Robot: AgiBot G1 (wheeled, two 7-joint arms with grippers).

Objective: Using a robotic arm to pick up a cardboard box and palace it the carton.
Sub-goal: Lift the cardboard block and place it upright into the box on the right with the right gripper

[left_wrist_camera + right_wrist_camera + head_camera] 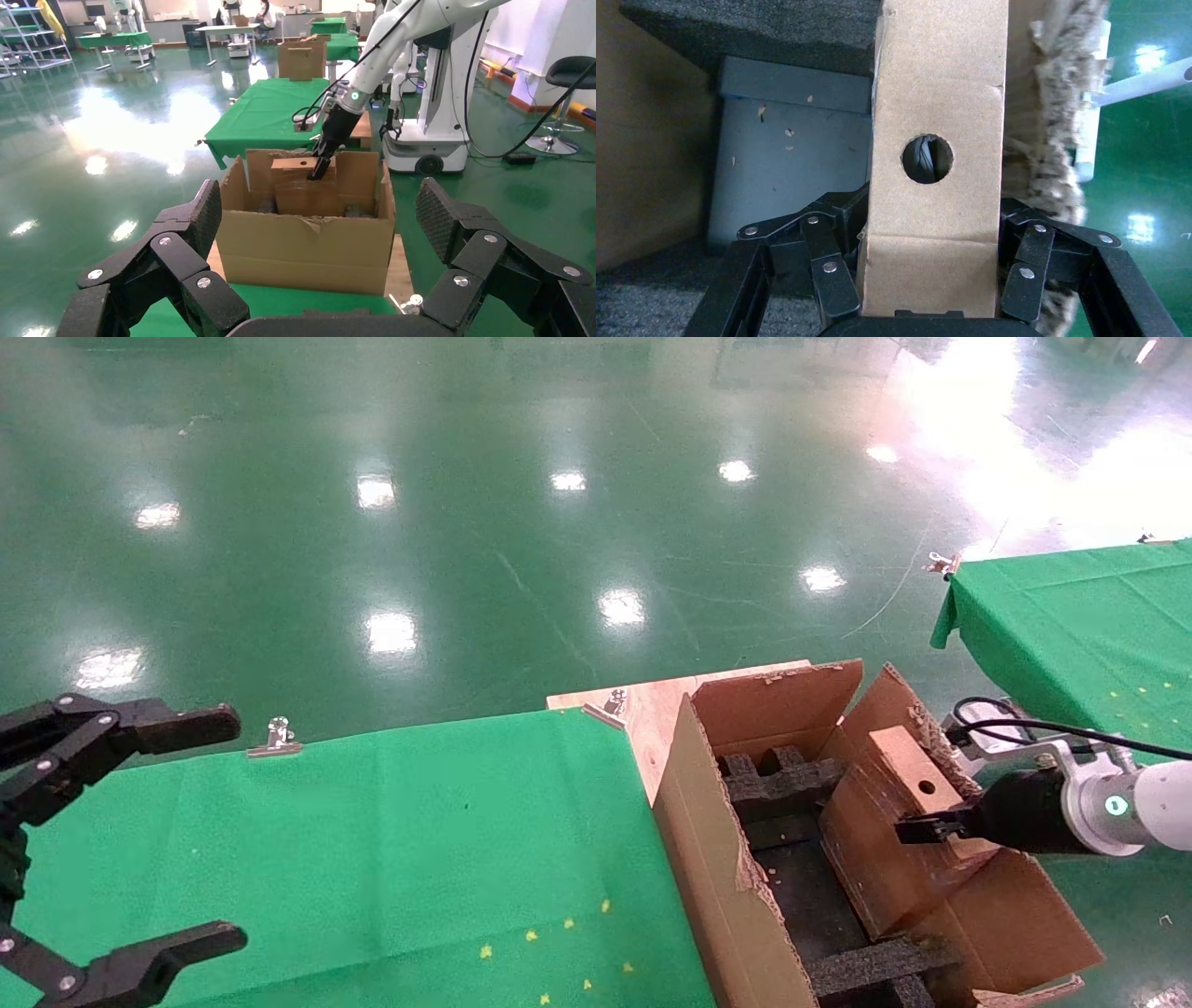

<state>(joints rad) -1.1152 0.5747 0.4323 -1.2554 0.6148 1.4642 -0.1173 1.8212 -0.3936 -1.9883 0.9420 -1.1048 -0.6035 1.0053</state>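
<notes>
The cardboard box's upper end is high above the carton's bottom, beside the carton's torn rim, so my right gripper needs to lower the cardboard box before it lets go.
The small brown cardboard box (875, 850) with a round hole in its top face stands tilted inside the large carton (717, 859), its upper end above the torn rim. My right gripper (941, 826), on the white arm with the green ring, is shut on the box's upper end. In the right wrist view the fingers (828, 270) clamp both sides of the box (937, 105). The left wrist view shows the box (299, 189) in the carton (302, 246) with the right gripper (323, 165) on it. My left gripper (237, 823) is open and empty, parked far left.
Black foam dividers (773, 784) line the carton's bottom. The carton stands on a wooden board (652, 710) beside the green-clothed table (372, 840). A second green table (1080, 617) is at the right. A metal clip (277, 738) holds the cloth's far edge.
</notes>
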